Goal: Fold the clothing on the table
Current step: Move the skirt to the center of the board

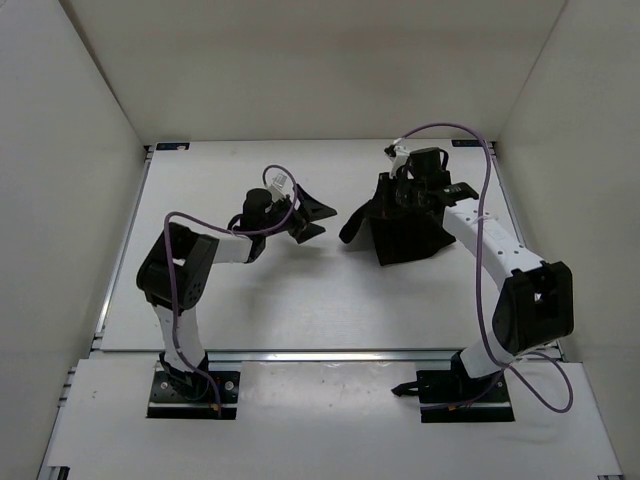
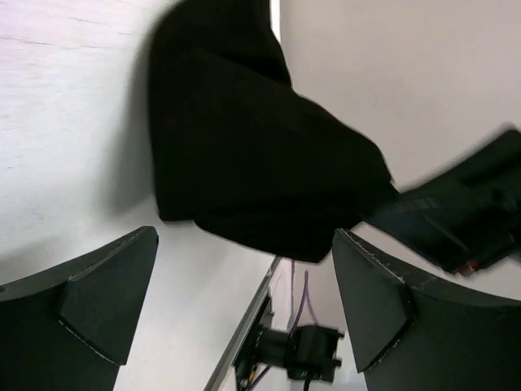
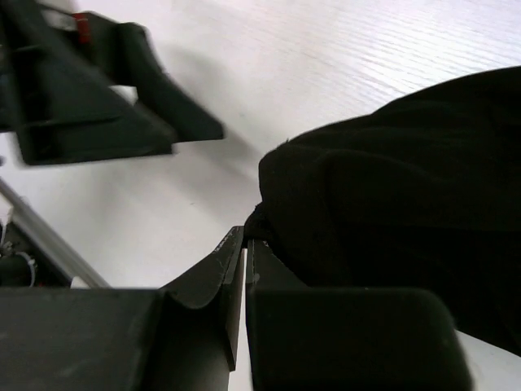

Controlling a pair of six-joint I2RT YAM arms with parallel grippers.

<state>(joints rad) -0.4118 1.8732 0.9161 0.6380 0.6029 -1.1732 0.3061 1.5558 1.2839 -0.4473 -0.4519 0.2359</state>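
Observation:
I should next pinch the clothing [image 1: 405,238] at its outreaching flap by its edge [image 1: 348,234] with my left gripper, across from my right gripper. That spreads the clothing out so it can be folded.
The black clothing [image 1: 405,238] lies bunched on the white table [image 1: 250,300], right of centre, with one flap reaching left. My right gripper [image 1: 405,192] is at its far edge, shut on a pinch of the clothing's hem [image 3: 259,218]; the rest of the fabric [image 3: 391,195] spreads to the right of the jaws. My left gripper [image 1: 306,220] stands wide open just left of the garment, not touching it. In the left wrist view the clothing [image 2: 244,147] fills the space beyond the left gripper [image 2: 244,281], with nothing between the fingers [image 2: 106,293].
White walls close in the table on the left, back and right. An aluminium rail [image 1: 330,352] runs along the near edge, with both arm bases in front of it. The right arm's purple cable [image 1: 485,200] loops over the table's right side.

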